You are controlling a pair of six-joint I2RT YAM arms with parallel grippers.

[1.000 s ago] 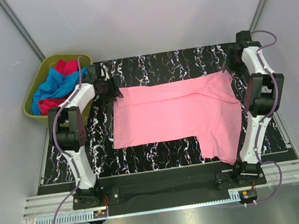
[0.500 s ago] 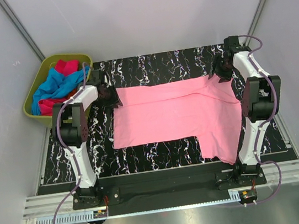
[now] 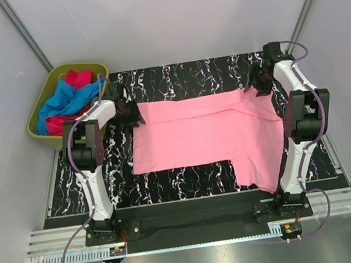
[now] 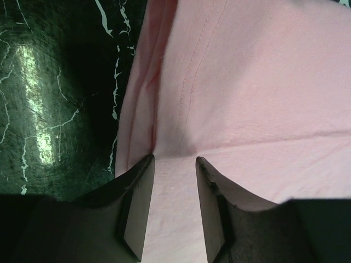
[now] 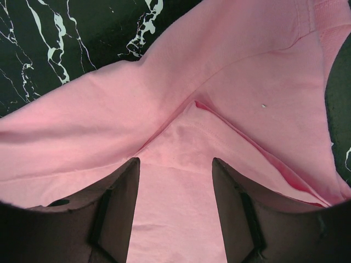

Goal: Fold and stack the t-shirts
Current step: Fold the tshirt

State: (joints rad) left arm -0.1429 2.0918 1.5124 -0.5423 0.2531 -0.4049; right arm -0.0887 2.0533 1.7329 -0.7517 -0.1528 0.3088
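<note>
My left gripper should close on the pink t-shirt now, as both fingers touch the lower layer (image 3: 146, 145) and the upper layer's edge (image 3: 148, 123) is between them.
A light pink t-shirt (image 3: 208, 133) lies spread flat on the black marbled table (image 3: 174, 76), with one part hanging toward the near right. My left gripper (image 3: 131, 115) is at its far left corner. In the left wrist view it (image 4: 174, 159) is open, fingers straddling the pink cloth (image 4: 263, 82) beside the hem. My right gripper (image 3: 257, 87) is at the far right corner. In the right wrist view it (image 5: 175, 160) is open over the cloth (image 5: 109, 109) where folds meet. More t-shirts, blue (image 3: 66, 101) and magenta (image 3: 76, 77), lie in a bin.
An olive-green plastic bin (image 3: 56, 73) stands off the table's far left corner, just behind the left arm. Grey walls close in on both sides. The table's near edge meets a metal rail (image 3: 195, 223) by the arm bases.
The right gripper moved left from the table's right edge onto the shirt's far right corner. The left gripper shifted slightly onto the far left corner. Both are nearly still over the last half second.
</note>
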